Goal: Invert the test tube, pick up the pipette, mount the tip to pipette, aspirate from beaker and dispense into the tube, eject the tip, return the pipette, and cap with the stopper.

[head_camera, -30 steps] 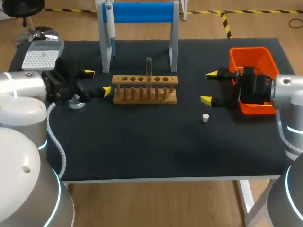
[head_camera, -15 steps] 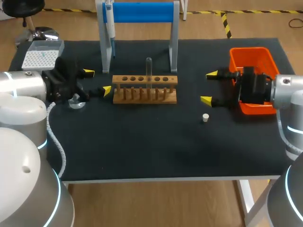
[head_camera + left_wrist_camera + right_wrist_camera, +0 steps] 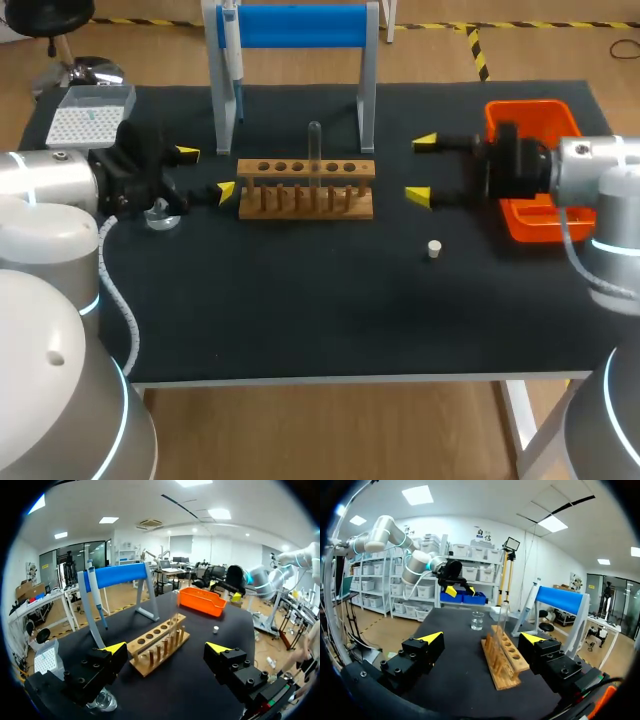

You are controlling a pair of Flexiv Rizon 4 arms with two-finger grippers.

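The rack, which is wooden, holds the test tube (image 3: 314,145) upside down on one of its pegs, so my right gripper must next grab the tube's upper length above the rack.
A clear test tube (image 3: 314,145) stands upside down in the wooden rack (image 3: 305,188). The pipette (image 3: 232,50) hangs on the blue stand (image 3: 300,25). A small white stopper (image 3: 434,248) lies on the mat right of the rack. The glass beaker (image 3: 160,213) sits under my left arm's wrist. My left gripper (image 3: 206,173) is open just left of the rack, holding nothing. My right gripper (image 3: 421,170) is open right of the rack, also holding nothing. Ahead of the left gripper (image 3: 166,648) lie the rack (image 3: 159,645) and tube (image 3: 175,615). The right gripper (image 3: 481,638) faces the rack (image 3: 504,657).
An orange bin (image 3: 530,130) stands at the right, partly behind my right arm. A white tip box (image 3: 88,115) sits at the back left corner. The stand's legs rise just behind the rack. Bare black mat (image 3: 300,300) stretches in front of the rack.
My right gripper has moved left, away from the orange bin and nearer the rack. The left arm has stayed where it was.
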